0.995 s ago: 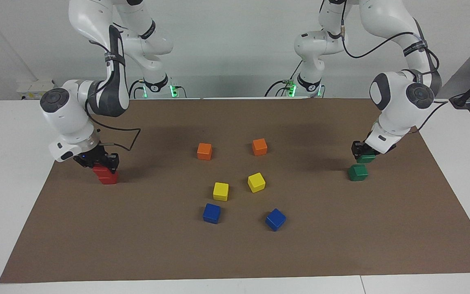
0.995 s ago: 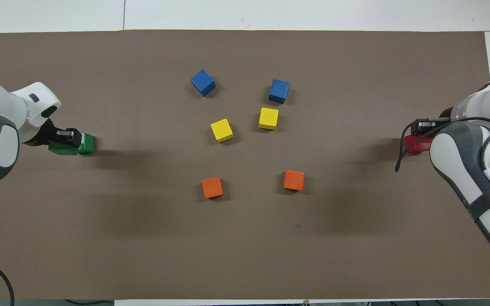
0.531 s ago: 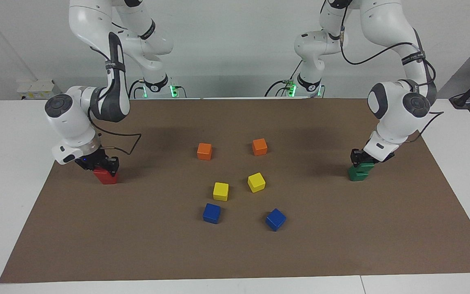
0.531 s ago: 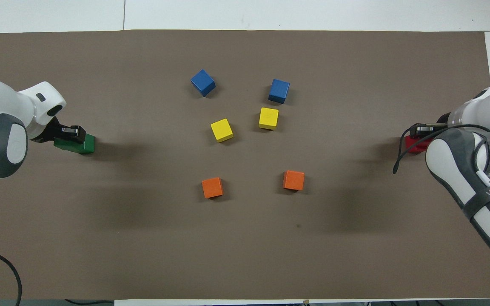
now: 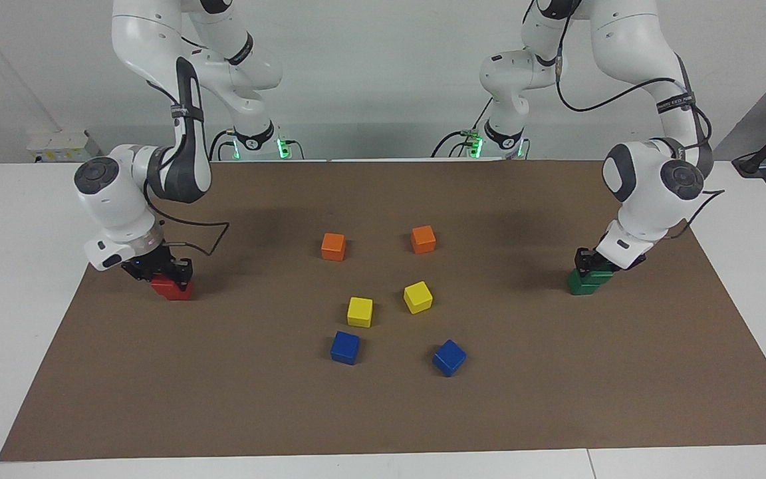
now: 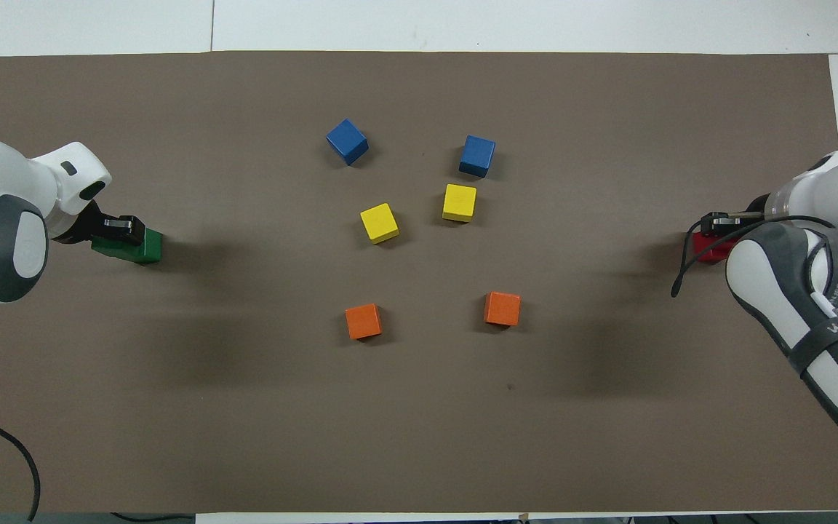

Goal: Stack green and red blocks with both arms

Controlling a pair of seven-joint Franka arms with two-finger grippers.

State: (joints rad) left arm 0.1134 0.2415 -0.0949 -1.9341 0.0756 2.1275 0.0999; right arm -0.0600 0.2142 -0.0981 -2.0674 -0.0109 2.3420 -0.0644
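The held green cube rests on the lower green cube, so my left gripper should open and release the held cube next.
My right gripper [image 5: 160,271] is shut on a red cube that sits low on the second red cube [image 5: 174,291], near the mat's edge at the right arm's end. The held cube is partly hidden by the gripper. In the overhead view the right gripper [image 6: 719,221] covers most of the red pair [image 6: 706,249]. My left gripper [image 5: 589,261] is shut on a green cube [image 5: 600,274], which rests on the second green cube [image 5: 580,285] at the left arm's end. The overhead view shows the left gripper [image 6: 119,228] over the green pair [image 6: 141,249].
Two orange cubes [image 5: 333,246] [image 5: 423,239], two yellow cubes [image 5: 360,311] [image 5: 417,297] and two blue cubes [image 5: 345,347] [image 5: 449,357] lie loose in the middle of the brown mat [image 5: 556,399], between the two arms.
Both grippers have come down with their cubes. The held green cube hung above the lower green cube and now rests on it. The held red cube has settled lower onto the other red cube.
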